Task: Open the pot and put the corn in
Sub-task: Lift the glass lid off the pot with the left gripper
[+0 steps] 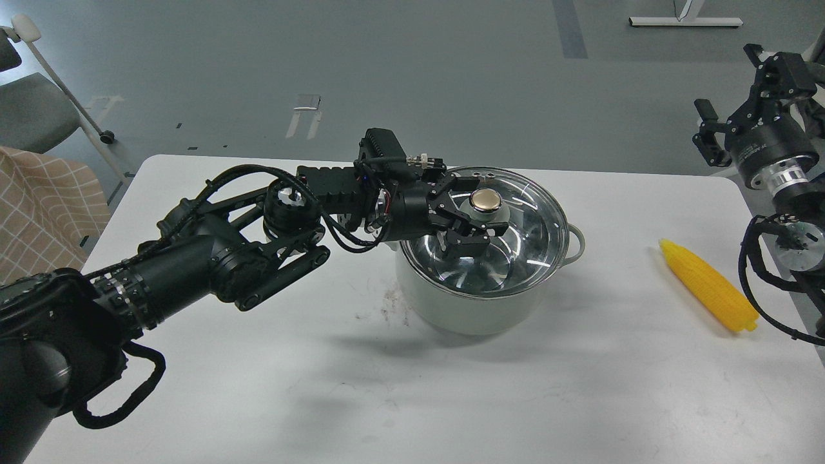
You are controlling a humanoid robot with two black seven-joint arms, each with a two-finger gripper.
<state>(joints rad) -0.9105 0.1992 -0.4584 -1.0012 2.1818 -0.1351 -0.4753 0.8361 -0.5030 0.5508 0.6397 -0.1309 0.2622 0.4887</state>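
The glass lid (525,225) spans the whole pot, far wider than the left gripper's fingers, so the left gripper should grab the narrow gold knob (485,202) next.
The pale grey-green pot (451,303) stands mid-table with its glass lid (525,225) on it. The lid's gold knob (485,200) sits at its centre. My left gripper (475,216) reaches in from the left, low over the lid, with its fingers spread on either side of the knob's stem; it looks open, not clamped. The yellow corn (706,285) lies on the table at the right, tapered end pointing away. My right gripper (741,96) is raised at the far right, open and empty, well above and behind the corn.
The white table (258,386) carries only the pot and the corn. Its right edge runs close past the corn. A chair (32,109) and a checked cloth (38,193) stand off the table's left side.
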